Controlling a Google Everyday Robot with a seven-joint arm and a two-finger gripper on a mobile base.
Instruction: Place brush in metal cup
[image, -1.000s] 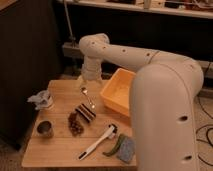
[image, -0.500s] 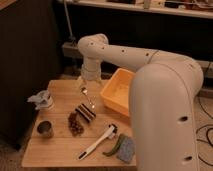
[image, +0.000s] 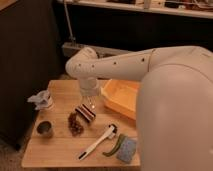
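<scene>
The gripper grips the brush by its head end (image: 110, 131) next, to stand the brush (image: 96, 143) in the metal cup, handle pointing into it.
The brush (image: 96, 143) lies diagonally on the wooden table (image: 52, 150) near its front edge. Its white handle points front-left, and its rounded head with a dark spot points back-right. The small dark metal cup (image: 44, 128) stands upright at the table's left, apart from the brush. My gripper (image: 90, 104) hangs from the white arm over the table's middle, pointing down. It is above a dark striped object, behind the brush and to the right of the cup. It is open and holds nothing.
A yellow-orange tub (image: 122, 97) stands at the back right. A pale wrinkled bundle (image: 41, 100) sits at the back left. A brown cluster (image: 75, 123) and a dark striped block (image: 85, 113) lie mid-table. A green pepper (image: 114, 145) and a blue-grey pad (image: 127, 149) lie beside the brush head.
</scene>
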